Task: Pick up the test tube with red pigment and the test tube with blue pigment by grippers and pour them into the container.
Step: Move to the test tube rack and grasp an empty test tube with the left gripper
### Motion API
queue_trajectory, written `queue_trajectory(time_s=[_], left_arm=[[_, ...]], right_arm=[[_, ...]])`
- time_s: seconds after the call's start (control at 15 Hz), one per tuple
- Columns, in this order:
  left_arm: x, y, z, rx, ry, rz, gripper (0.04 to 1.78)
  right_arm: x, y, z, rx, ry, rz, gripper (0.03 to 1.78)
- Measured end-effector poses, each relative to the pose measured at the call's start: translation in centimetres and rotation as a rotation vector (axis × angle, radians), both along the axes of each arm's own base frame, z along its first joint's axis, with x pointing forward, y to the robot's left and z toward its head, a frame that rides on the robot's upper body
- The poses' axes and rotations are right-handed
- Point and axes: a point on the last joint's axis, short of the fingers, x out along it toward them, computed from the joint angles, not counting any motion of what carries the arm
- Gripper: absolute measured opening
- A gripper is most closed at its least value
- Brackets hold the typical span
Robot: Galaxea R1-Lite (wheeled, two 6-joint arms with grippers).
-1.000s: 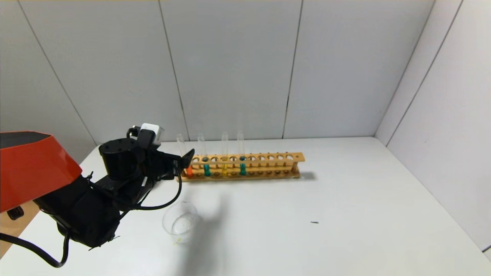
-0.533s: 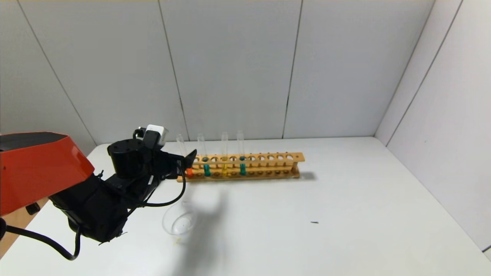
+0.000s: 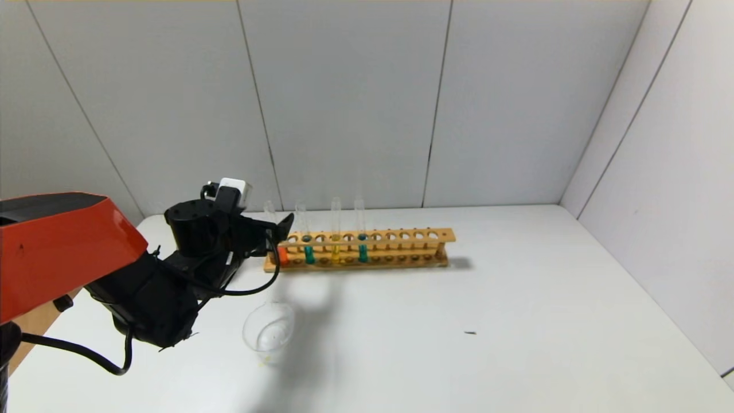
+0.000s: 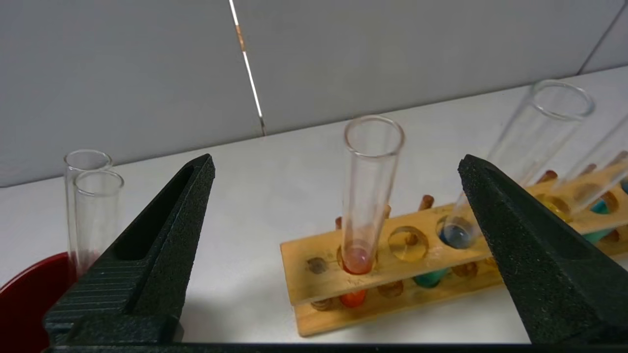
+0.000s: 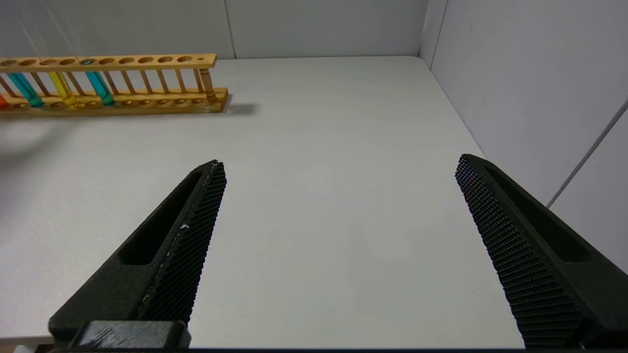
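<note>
My left gripper takes hold of the red test tube by its bare upper glass next, since the wooden rack closes around the tube's lower end.
The test tube with red pigment stands upright in the left end hole of a wooden rack. My left gripper is open just in front of it. In the left wrist view the red tube stands between and beyond the spread fingers of my left gripper, untouched. A test tube with blue pigment stands two holes to the right, and a look-alike farther along. The clear glass container sits on the table in front of the rack. My right gripper is open and empty over bare table.
A yellow-liquid tube stands between the two blue ones. A dark red cup holding two empty tubes stands left of the rack. The grey wall is close behind the rack. White table stretches to the right.
My left arm has moved forward and a little up, bringing its open gripper closer to the rack's left end and the red tube. The tubes and container have not moved.
</note>
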Motion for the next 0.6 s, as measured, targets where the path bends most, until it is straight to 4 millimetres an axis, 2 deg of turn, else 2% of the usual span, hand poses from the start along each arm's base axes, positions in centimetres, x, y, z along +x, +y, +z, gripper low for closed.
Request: queue_trajectory(time_s=[0.6], left_arm=[[1.18,-0.18,-0.54,-0.002,-0.008,0.005,1.75]], right_arm=[[0.00,0.00,0.00,0.000,0.000,0.000,1.71]])
